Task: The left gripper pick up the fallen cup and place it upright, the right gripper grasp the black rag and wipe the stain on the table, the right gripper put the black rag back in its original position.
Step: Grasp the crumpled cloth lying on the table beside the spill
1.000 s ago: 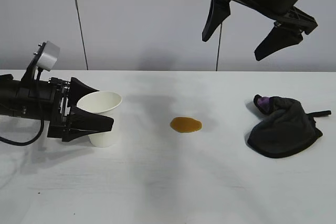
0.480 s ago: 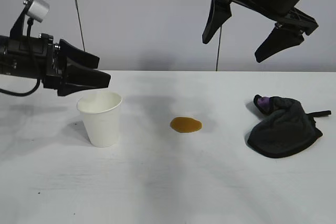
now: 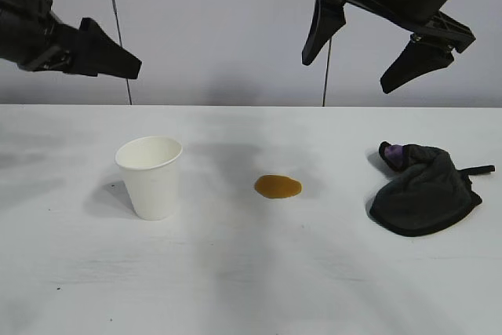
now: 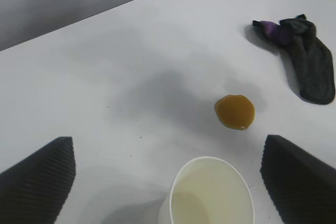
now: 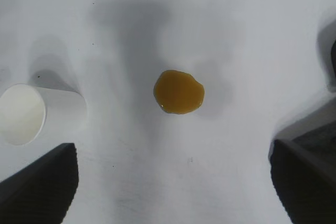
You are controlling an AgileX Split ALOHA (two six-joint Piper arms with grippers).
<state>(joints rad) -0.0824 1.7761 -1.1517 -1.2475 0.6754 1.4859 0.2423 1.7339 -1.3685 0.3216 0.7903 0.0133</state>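
Note:
My right gripper is to grab the black rag by its bunched gray middle next, so that I can wipe the amber stain with it.
The white paper cup stands upright on the white table at the left; it also shows in the left wrist view and the right wrist view. My left gripper is open and empty, high above the table to the upper left of the cup. The amber stain lies mid-table, also seen in the left wrist view and the right wrist view. The black rag with its purple patch lies at the right, also in the left wrist view. My right gripper hangs open high above, between stain and rag.
A grey wall with thin vertical seams stands behind the table's far edge. Faint grey smudges mark the tabletop near the front.
My left gripper has let go of the cup, which now stands upright, and has risen up and back to the left. The right arm has not moved.

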